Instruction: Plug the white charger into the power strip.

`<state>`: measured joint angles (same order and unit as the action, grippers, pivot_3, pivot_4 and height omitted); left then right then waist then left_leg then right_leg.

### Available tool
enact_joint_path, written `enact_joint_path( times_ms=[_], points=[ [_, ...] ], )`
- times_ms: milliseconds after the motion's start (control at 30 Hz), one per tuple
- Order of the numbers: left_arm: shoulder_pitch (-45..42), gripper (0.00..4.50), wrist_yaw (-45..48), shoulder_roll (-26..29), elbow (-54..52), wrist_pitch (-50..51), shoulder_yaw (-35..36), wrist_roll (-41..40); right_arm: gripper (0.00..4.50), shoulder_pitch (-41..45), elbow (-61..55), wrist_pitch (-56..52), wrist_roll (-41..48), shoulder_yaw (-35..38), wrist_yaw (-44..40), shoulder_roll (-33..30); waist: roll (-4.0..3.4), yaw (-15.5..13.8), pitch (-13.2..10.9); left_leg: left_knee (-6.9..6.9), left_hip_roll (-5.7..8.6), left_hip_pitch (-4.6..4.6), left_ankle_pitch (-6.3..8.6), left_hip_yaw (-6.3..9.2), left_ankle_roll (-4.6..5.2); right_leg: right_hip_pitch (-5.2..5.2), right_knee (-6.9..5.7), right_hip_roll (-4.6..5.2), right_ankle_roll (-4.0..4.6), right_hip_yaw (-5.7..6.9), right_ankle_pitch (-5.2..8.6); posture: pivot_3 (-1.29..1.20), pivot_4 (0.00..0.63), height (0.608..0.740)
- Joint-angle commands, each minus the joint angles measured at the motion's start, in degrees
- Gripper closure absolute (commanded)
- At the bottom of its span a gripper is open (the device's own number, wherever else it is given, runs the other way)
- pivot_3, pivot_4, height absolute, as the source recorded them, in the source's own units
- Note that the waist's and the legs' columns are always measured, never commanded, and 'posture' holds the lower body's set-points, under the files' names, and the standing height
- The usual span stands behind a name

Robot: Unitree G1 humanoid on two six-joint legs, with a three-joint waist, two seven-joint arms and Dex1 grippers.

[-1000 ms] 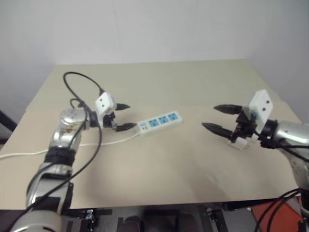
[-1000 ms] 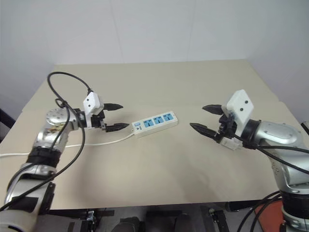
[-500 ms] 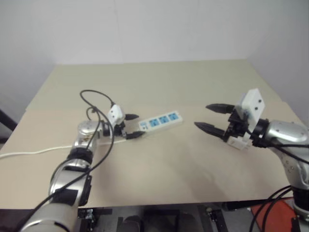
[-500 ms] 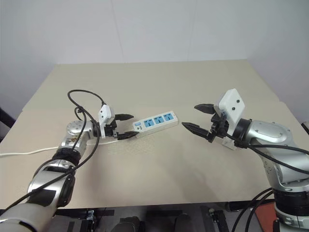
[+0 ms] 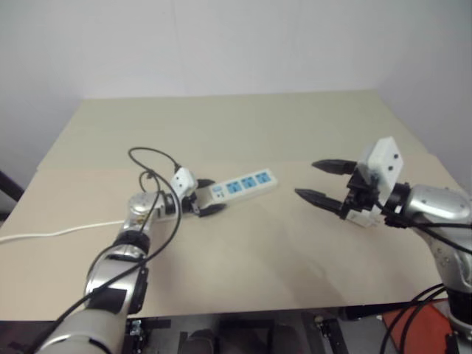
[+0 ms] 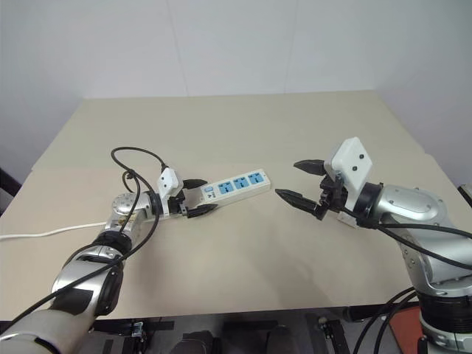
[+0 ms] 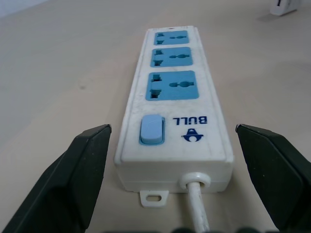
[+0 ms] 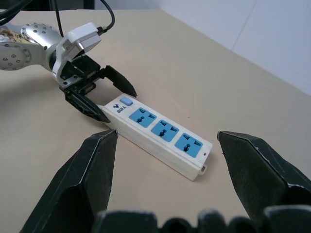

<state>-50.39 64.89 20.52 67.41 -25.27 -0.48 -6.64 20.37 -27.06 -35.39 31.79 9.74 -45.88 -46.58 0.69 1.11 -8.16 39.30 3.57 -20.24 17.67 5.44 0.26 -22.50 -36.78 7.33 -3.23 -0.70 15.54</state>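
The blue sockets need to stay free for the white charger (image 5: pixel 360 218), so my left gripper should next grab the power strip by its switch end (image 5: pixel 217 193).
The power strip (image 5: pixel 243 183) lies flat on the beige table, its three blue socket faces up and its thin white cord (image 5: pixel 51 231) trailing left. My left gripper (image 6: pixel 200 197) is open and low over the table. Its two black fingers (image 7: pixel 82 179) straddle the strip's switch end (image 7: pixel 150 130) without touching it. My right gripper (image 5: pixel 307 179) hovers open to the right of the strip, pointing at it, with nothing between its fingers. The white charger (image 5: pixel 360 218) sits on the table under my right hand, and it shows small beyond the strip (image 7: pixel 284 6).
The table (image 6: pixel 243 118) stretches bare behind the strip up to a white wall. Its front edge (image 5: pixel 243 306) runs just ahead of my arms. A black cable loops up from my left arm (image 5: pixel 147 158).
My left gripper has come down and to the right, from beside the cord to straddling the strip's switch end. The right gripper has moved a little to the left, toward the strip, and stays open.
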Motion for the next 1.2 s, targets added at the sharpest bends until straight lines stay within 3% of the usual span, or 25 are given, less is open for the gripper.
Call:
enact_joint_path(
  times_ms=[33, 1033, 1200],
  points=[
    [-1.2, 0.03, -1.0, -0.1, 0.6, -1.5, 1.0, 0.7, 0.57, -0.4, -2.6, -0.6, 1.6, 2.6, 0.7, -0.4, 0.00, 0.0, 0.0, 0.00, 0.00, 0.00, 0.00, 0.01, 0.00, 0.00, 0.00, 0.00, 0.00, 0.00, 0.00, 0.00, 0.150, 0.740],
    [-2.6, 0.03, -5.0, -4.7, 5.5, 0.6, 1.5, 5.6, 0.57, -3.4, -6.8, -4.3, 6.5, 7.6, 1.8, -3.8, 0.02, -0.9, 0.0, 0.41, 0.18, 0.02, 0.10, 0.18, 0.18, 0.17, -0.24, 0.09, -0.10, 0.02, -0.05, 0.00, 0.150, 0.740],
    [-2.9, 1.19, -2.8, -4.1, 5.5, 1.2, 2.1, 5.2, 0.57, -3.6, -7.0, -4.7, 6.9, 7.9, 2.2, -3.7, 0.03, -0.9, 0.0, 0.44, 0.19, 0.02, 0.11, 0.19, 0.19, 0.18, -0.24, 0.09, -0.12, 0.02, -0.06, 0.00, 0.150, 0.740]
  ],
)
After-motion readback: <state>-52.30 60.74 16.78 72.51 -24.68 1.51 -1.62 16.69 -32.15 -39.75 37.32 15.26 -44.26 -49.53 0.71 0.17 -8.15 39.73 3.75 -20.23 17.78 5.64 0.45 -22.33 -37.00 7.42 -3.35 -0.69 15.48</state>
